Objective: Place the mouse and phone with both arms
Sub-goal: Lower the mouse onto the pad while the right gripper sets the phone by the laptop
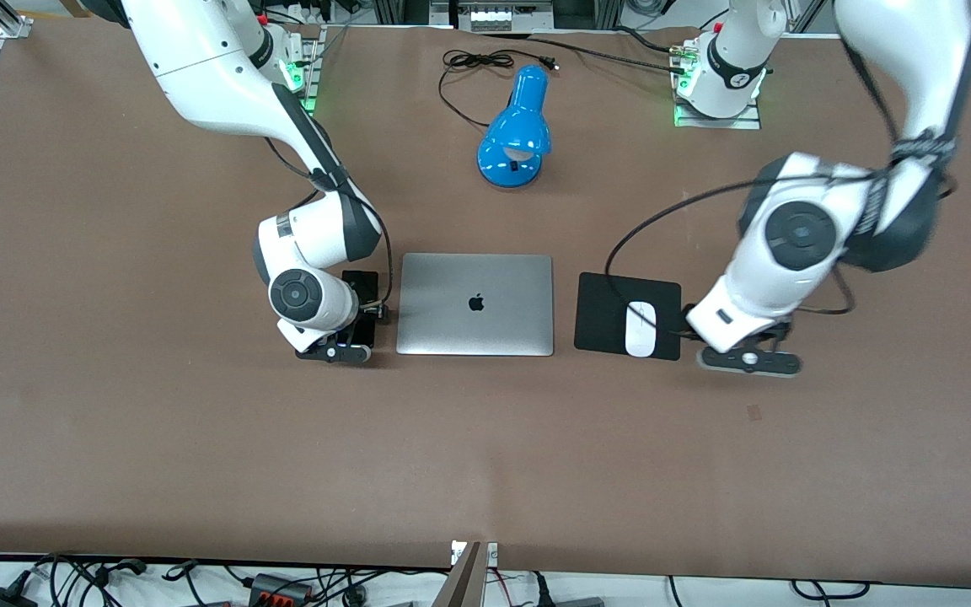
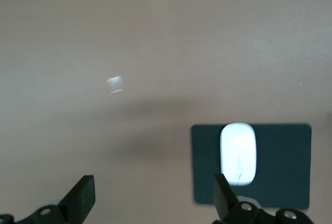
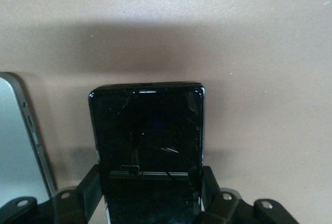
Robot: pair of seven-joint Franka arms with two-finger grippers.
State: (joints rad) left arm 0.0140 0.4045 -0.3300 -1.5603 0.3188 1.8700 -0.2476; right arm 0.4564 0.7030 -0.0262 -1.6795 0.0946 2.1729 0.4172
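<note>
My right gripper should open now, because the black phone is low over the tabletop beside the laptop's edge.
The white mouse lies on a black mouse pad toward the left arm's end of the table. It also shows in the left wrist view on the pad. My left gripper is high over bare table beside the pad. In its wrist view it is open and empty. The black phone lies beside the laptop toward the right arm's end. My right gripper is low over it. In the right wrist view its fingers press both long edges of the phone.
A closed silver laptop lies in the middle between phone and mouse pad; its edge shows in the right wrist view. A blue desk lamp with a black cable lies farther from the front camera.
</note>
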